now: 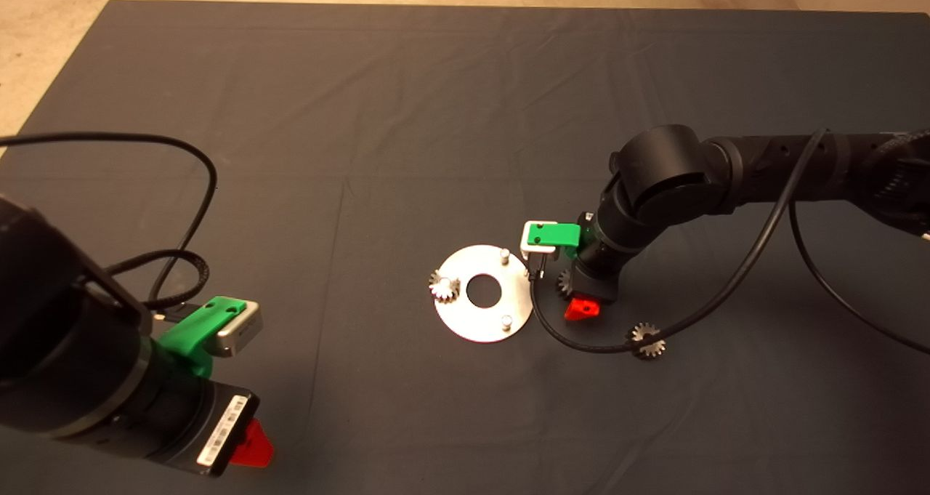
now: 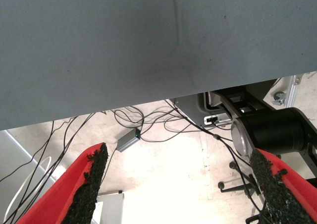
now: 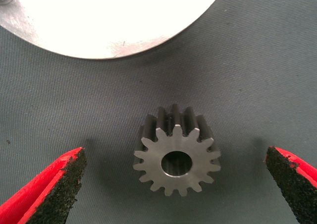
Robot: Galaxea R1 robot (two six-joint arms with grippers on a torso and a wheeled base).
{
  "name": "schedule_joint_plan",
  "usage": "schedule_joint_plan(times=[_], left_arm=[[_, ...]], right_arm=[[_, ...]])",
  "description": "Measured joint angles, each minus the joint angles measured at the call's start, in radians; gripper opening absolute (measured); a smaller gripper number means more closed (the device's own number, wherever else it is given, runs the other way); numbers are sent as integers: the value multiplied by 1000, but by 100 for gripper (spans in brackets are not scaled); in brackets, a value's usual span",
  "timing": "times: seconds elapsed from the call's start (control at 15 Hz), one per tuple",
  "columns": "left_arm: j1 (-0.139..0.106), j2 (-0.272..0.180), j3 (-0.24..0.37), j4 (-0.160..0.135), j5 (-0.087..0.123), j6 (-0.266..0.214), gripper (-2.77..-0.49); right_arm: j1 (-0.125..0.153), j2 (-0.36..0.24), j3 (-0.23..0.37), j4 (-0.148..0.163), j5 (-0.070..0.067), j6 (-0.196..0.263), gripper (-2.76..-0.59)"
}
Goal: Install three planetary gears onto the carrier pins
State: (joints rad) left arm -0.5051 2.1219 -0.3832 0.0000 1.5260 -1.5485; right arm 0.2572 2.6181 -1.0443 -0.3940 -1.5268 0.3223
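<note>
My right gripper grabs the second gear by its toothed rim [image 3: 214, 155] next, since this leaves the second gear's center hole [image 3: 177, 163] free to slide onto a bare carrier pin.
The shiny round disc [image 1: 465, 319] lies mid-mat with three pins. One planetary gear [image 1: 444, 286] sits on its left pin. The far pin [image 1: 503, 254] and the near pin [image 1: 506, 323] are bare. A second gear [image 3: 176, 150] lies flat on the mat just right of the disc, partly hidden under my right gripper in the head view [image 1: 564, 284]. My right gripper [image 3: 173, 184] is open, its fingers on either side of this gear, apart from it. A third gear [image 1: 646, 339] lies further right under a cable. My left gripper [image 2: 181, 189] is open and parked at the lower left.
A black cable [image 1: 581, 342] loops from the right wrist across the mat and over the third gear. The disc's edge [image 3: 119, 40] is close beyond the gear in the right wrist view. Past the mat's edge, the left wrist view shows floor cables [image 2: 143, 120].
</note>
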Motion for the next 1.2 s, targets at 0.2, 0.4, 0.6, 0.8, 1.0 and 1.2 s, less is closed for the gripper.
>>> schedule_joint_plan(times=[0.2,0.4,0.6,0.8,1.0,1.2], left_arm=[[0,0,2,0,0,0,-122],[0,0,2,0,0,0,-122],[0,0,2,0,0,0,-122],[0,0,2,0,0,0,-122],[0,0,2,0,0,0,-122],[0,0,2,0,0,0,-122]], right_arm=[[-7,0,0,-5,0,-1,-80],[-10,0,0,-6,0,-4,-95],[-11,0,0,-7,0,-4,-110],[-11,0,0,-7,0,-4,-114],[-15,0,0,-10,0,-4,-127],[-20,0,0,-14,0,-4,-140]])
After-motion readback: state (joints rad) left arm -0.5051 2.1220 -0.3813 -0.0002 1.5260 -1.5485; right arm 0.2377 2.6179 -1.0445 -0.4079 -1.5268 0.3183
